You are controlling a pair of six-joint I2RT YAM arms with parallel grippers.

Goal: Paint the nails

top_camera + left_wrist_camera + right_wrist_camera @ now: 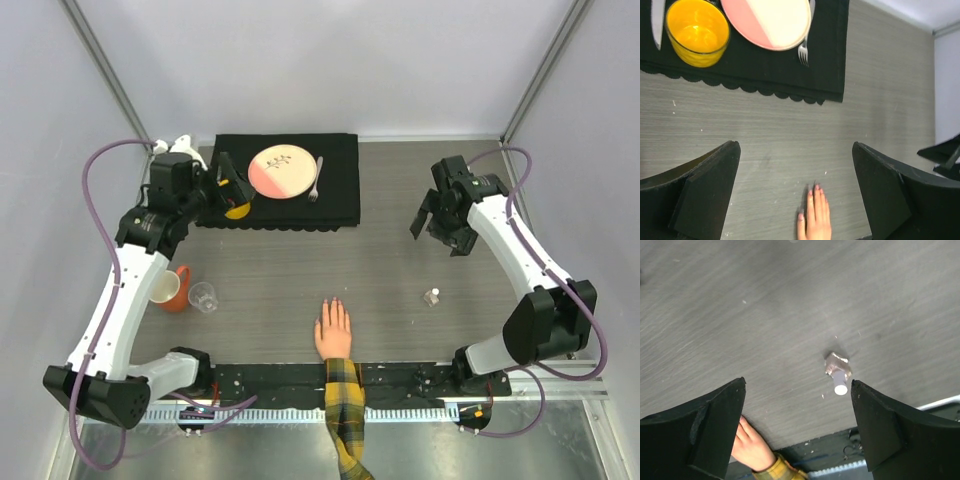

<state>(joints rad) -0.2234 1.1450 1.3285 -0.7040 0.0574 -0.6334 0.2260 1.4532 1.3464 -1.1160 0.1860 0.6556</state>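
Note:
I should next grab the small clear bottle with my right gripper by its white cap (431, 297) (840, 383). The clear body of the bottle then stays free for my left gripper.
A flesh-coloured hand (333, 331) with a yellow-and-black plaid sleeve (344, 400) lies flat at the table's near edge, its pinkish nails (331, 303) pointing away. It also shows in the left wrist view (817, 217) and partly in the right wrist view (752, 447). A small clear bottle with a white cap (431, 297) stands right of the hand and shows in the right wrist view (838, 371). My left gripper (232, 187) is open and empty, high at the back left. My right gripper (441, 226) is open and empty, high at the back right.
A black placemat (340, 195) at the back holds a pink-and-cream plate (283, 171), a fork (316, 180) and a yellow cup (697, 31). An orange mug (172, 289) and a clear glass (204, 296) stand at the left.

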